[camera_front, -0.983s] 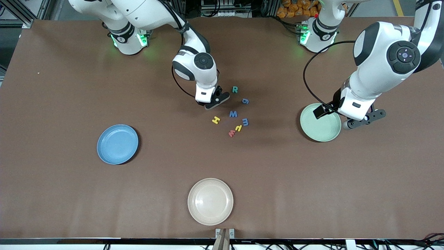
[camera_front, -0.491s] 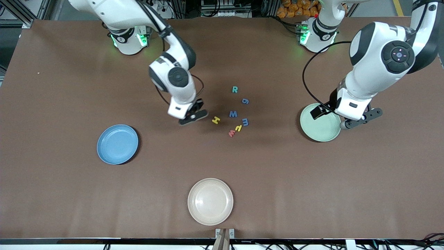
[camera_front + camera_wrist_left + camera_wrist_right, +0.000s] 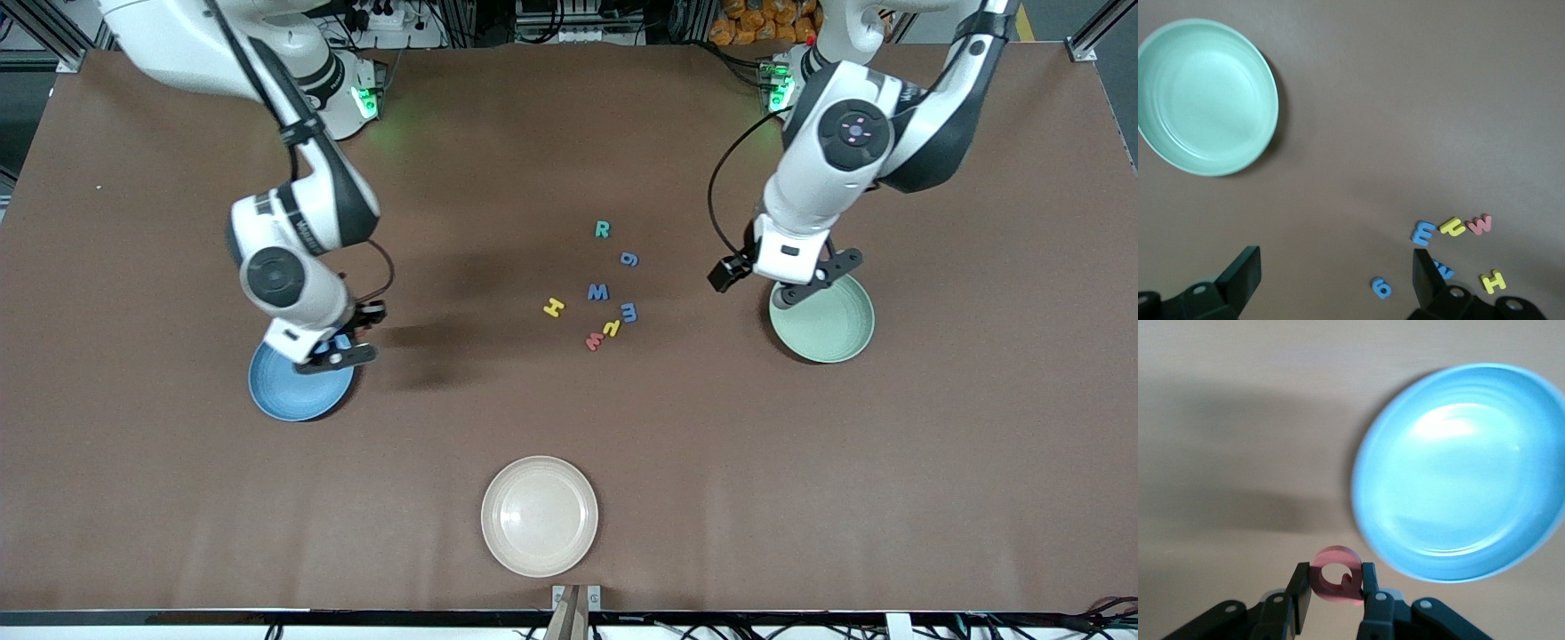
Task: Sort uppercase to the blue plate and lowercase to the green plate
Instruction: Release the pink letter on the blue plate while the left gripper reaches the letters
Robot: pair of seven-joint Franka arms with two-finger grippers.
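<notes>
I should keep holding the red Q point(image 3: 1353, 587) with my right gripper and move it about 9 cm across, over the blue plate point(image 3: 1461, 477), and about 3 cm down before letting go, because it hangs short of the plate in the right wrist view.
My right gripper point(image 3: 332, 350) is shut on the red Q point(image 3: 1336, 575) and holds it in the air just short of the blue plate point(image 3: 289, 393), which also shows in the right wrist view point(image 3: 1458, 473). My left gripper point(image 3: 813, 281) is open and empty over the edge of the green plate point(image 3: 831, 329), which also shows in the left wrist view point(image 3: 1205, 93). On the table between the plates lie the teal R point(image 3: 602, 229), blue g point(image 3: 629, 259), blue M point(image 3: 597, 292), yellow H point(image 3: 553, 308), blue m point(image 3: 629, 312), a yellow lowercase letter point(image 3: 612, 328) and a red lowercase letter point(image 3: 593, 340).
A cream plate point(image 3: 539, 516) sits near the table edge closest to the front camera. In the left wrist view the g point(image 3: 1381, 287) lies between the open fingers point(image 3: 1241, 273), with the m point(image 3: 1423, 233) and H point(image 3: 1492, 282) nearby.
My right arm has swung from beside the letters nearly to the blue plate, carrying the Q. My left gripper has moved from over the green plate toward its edge nearest the letters.
</notes>
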